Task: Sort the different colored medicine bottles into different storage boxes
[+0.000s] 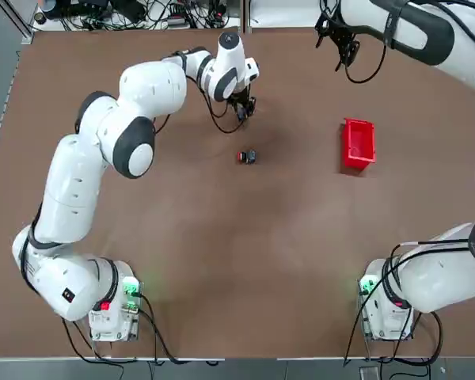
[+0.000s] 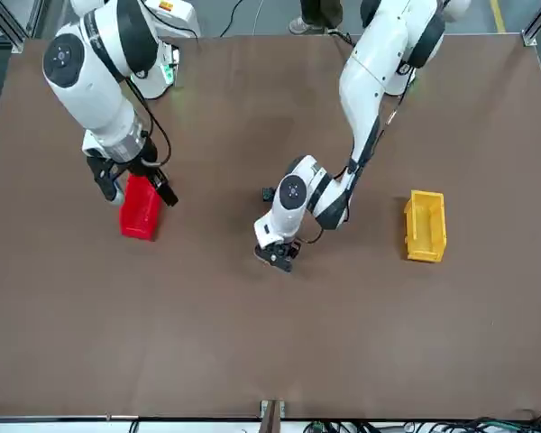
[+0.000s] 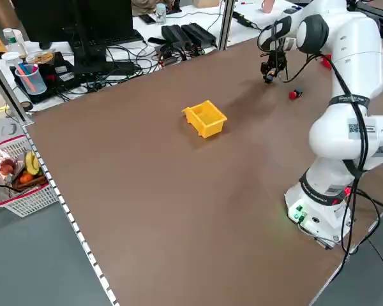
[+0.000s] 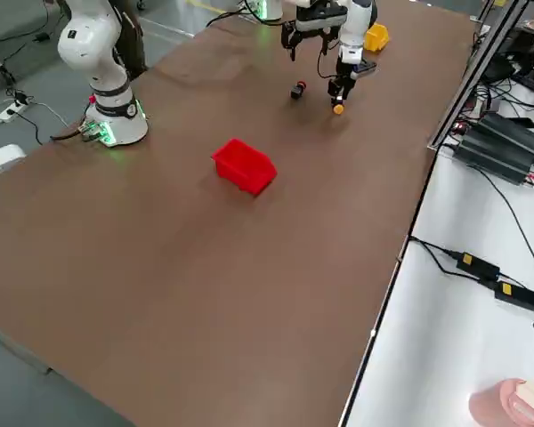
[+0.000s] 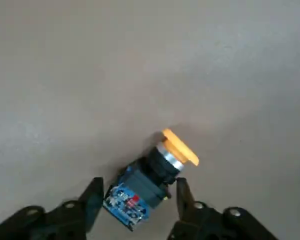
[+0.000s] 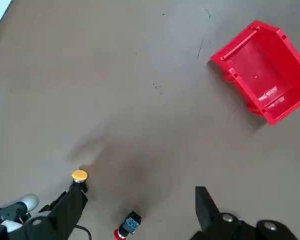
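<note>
My left gripper picks up the push-button switch by the flat sides of its dark body (image 5: 139,189) next, since the orange-yellow cap widens into a round disc.
A small dark push-button switch with an orange-yellow cap (image 5: 162,167) lies on its side on the brown table. My left gripper (image 5: 137,192) is down over it, open, one finger close on each side of its body with thin gaps showing. In the top view the left gripper (image 1: 244,111) is at the far middle of the table. The red-capped push-button switch lies on its side a little nearer the robot, untouched. The red storage box (image 1: 358,144) sits to the right. My right gripper (image 1: 339,46) hangs open, raised beyond the red box. The yellow storage box (image 2: 426,225) sits on the robot's left.
Cables and power adapters (image 3: 185,35) lie on the white bench past the table's far edge. The arm bases (image 1: 115,305) stand along the near edge. Bare brown tabletop (image 1: 245,253) stretches between the bases and the push-button switches.
</note>
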Robot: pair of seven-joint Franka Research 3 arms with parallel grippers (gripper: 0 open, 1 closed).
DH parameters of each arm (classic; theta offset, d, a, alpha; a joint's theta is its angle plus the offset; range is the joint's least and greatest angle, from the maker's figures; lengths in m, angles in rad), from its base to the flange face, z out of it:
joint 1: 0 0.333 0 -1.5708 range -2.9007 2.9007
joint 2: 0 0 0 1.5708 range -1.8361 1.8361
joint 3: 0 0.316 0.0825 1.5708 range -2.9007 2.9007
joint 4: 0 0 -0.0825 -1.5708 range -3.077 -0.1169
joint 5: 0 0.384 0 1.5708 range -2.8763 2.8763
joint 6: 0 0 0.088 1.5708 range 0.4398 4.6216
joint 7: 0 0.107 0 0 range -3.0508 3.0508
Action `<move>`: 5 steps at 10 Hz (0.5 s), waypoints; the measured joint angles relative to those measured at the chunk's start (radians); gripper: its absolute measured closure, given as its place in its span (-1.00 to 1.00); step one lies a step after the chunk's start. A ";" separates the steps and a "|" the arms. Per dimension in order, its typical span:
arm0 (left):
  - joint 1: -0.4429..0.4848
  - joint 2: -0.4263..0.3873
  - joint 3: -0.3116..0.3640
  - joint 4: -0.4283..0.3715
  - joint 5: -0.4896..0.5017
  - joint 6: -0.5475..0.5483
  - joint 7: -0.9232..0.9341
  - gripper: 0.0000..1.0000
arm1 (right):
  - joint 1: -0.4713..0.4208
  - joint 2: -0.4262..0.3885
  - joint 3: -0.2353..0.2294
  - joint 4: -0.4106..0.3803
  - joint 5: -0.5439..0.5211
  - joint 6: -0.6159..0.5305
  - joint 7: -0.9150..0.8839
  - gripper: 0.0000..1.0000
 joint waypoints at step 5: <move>-0.009 0.016 0.017 0.005 0.001 0.026 0.000 0.05 | 0.006 0.000 0.001 -0.013 0.000 -0.006 0.010 -1.00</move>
